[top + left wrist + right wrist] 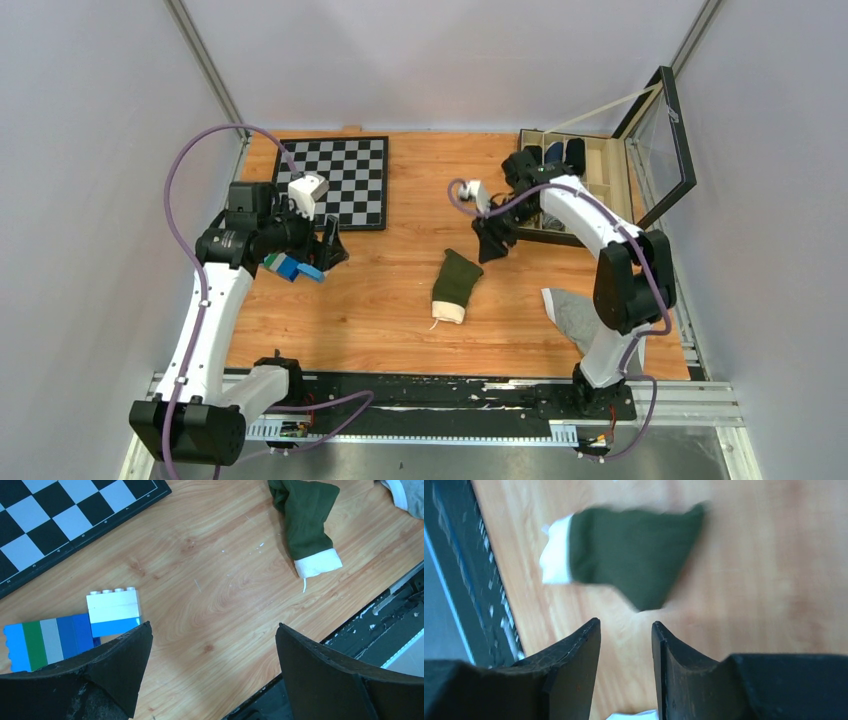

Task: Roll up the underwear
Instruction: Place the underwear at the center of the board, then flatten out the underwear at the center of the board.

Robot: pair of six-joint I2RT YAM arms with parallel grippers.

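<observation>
I need to grab the underwear's waistband by its edge on my right gripper's side next, using my right gripper. The opposite edge then stays free for my left gripper to help spread the underwear out flat.
The underwear is dark green with a white waistband and lies as a narrow folded bundle at the middle of the wooden table, waistband toward the near edge. It also shows in the left wrist view and, blurred, in the right wrist view. My right gripper hovers just beyond the bundle's far right end. Its jaws stand partly open with only bare wood between them. My left gripper is off to the left, wide open and empty over bare table.
A chessboard lies at the back left. Stacked toy bricks sit beside the left gripper. A wooden box with a raised glass lid holds dark rolled items at the back right. A grey garment lies near the right arm's base.
</observation>
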